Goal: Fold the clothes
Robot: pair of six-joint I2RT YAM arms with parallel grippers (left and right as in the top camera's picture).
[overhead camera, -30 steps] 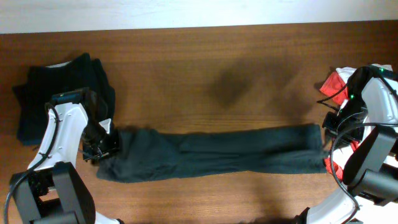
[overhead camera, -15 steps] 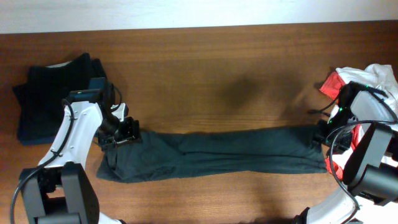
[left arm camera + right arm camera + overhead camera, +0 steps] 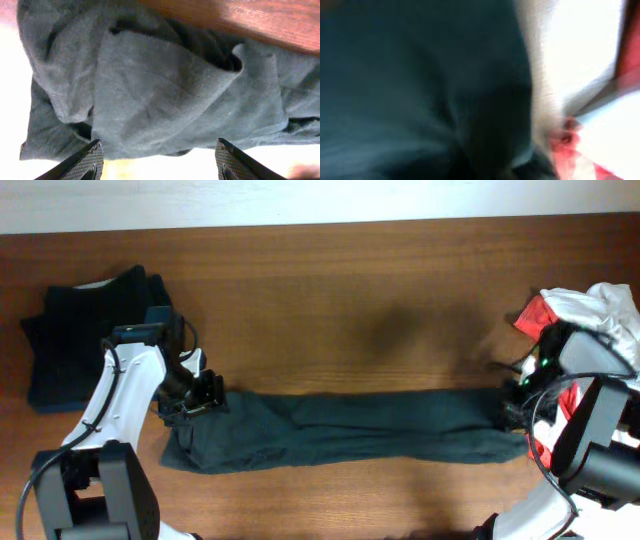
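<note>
My left gripper grabs the dark grey garment's crumpled end next, opposite my right gripper, to fold that end over the garment.
A dark grey garment of the clothes lies stretched in a long narrow strip across the table. My left gripper hovers at its left end, jaws open. In the left wrist view the crumpled cloth lies just beyond the fingertips, with nothing between them; the left gripper holds nothing. My right gripper sits on the strip's right end, shut on the cloth. The right wrist view is blurred: dark fabric fills it and hides the fingers.
A stack of folded dark garments rests at the far left. A heap of white-and-red clothes lies at the right edge, next to the right arm; it shows as a white-and-red patch in the right wrist view. Bare wooden table stretches behind the strip.
The left gripper has let go of the left end and moved slightly back and right. The right gripper has come down onto the right end and shut.
</note>
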